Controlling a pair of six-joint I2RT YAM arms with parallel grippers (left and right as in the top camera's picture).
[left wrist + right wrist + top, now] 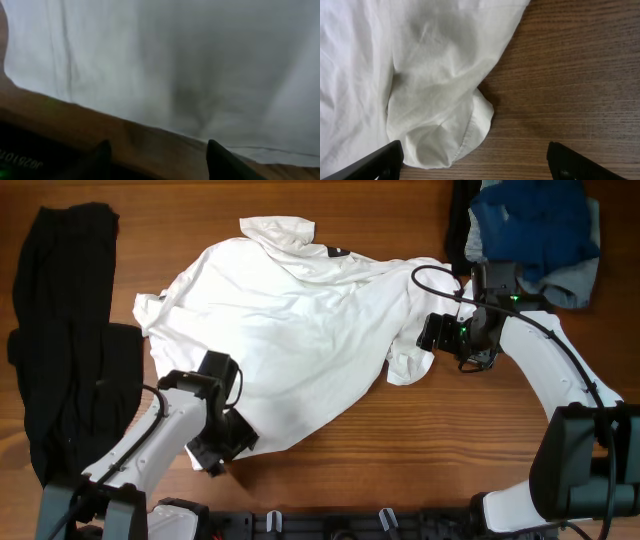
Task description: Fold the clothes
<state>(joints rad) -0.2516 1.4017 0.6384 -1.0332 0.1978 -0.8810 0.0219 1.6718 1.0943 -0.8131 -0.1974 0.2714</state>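
Observation:
My right gripper grabs the white shirt's bunched sleeve end (409, 368) (458, 136) next, apart from the shirt's hem at my left gripper, to stretch it for folding.
The white shirt (290, 330) lies spread and wrinkled across the middle of the wooden table, with a small black neck label (335, 252) at its far edge. My left gripper (228, 442) is open at the shirt's near hem; the left wrist view shows the hem (175, 75) just beyond the open fingers (160, 160). My right gripper (432, 333) is open beside the shirt's bunched right sleeve (408, 365). In the right wrist view the sleeve end (440, 125) lies near the left finger, with the gripper (475, 162) wide open over bare wood.
A long black garment (65, 340) lies along the left side. A dark-blue and light-blue pile (535, 235) sits at the back right. Bare wood (420, 440) shows in front of the shirt.

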